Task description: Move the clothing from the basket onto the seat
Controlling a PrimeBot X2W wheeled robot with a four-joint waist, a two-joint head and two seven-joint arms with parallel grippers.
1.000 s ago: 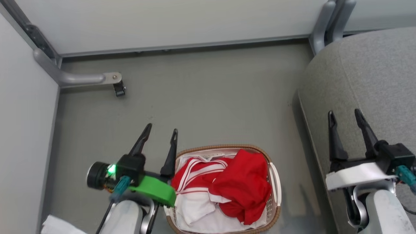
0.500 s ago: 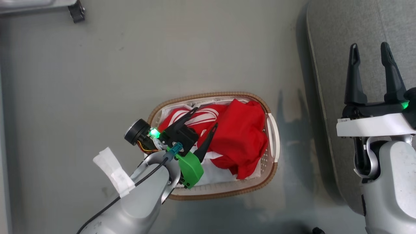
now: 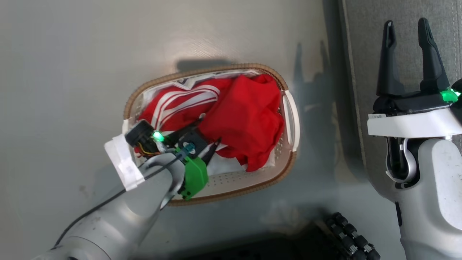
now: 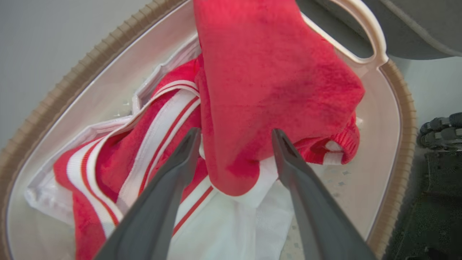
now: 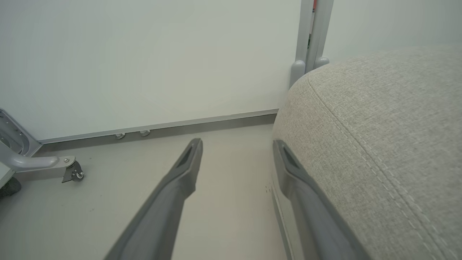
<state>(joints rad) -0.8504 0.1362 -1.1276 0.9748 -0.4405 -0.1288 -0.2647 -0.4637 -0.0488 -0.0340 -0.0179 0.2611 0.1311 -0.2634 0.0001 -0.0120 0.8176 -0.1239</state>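
My left gripper grabs the plain red shorts (image 3: 249, 115) by their rounded fold (image 3: 210, 128) next, to lift them out of the basket for the seat.
The basket (image 3: 231, 68) stands on the floor just left of the grey seat (image 3: 364, 36). In it lie plain red shorts (image 3: 249, 115) on the right and a red garment with white stripes (image 3: 173, 104) on the left, over a white lining sheet (image 3: 225, 168). My left gripper (image 3: 210, 129) is open inside the basket. In the left wrist view my left gripper (image 4: 235, 131) straddles the lower fold of the shorts (image 4: 270, 72), with the striped garment (image 4: 144, 144) beside its left finger. My right gripper (image 3: 405, 22) is open and holds nothing, over the seat's edge (image 5: 389, 126).
Grey floor (image 3: 72, 90) lies around the basket. A dark ribbed part of my base (image 3: 352, 238) shows at the lower right. In the right wrist view a white wall panel (image 5: 162, 54) and a metal leg with a caster (image 5: 72, 173) stand beyond the floor.
The head camera has tilted down, shifting the whole picture. My left gripper went from beside the basket's left rim down into the basket onto the clothing. The right gripper stays open.
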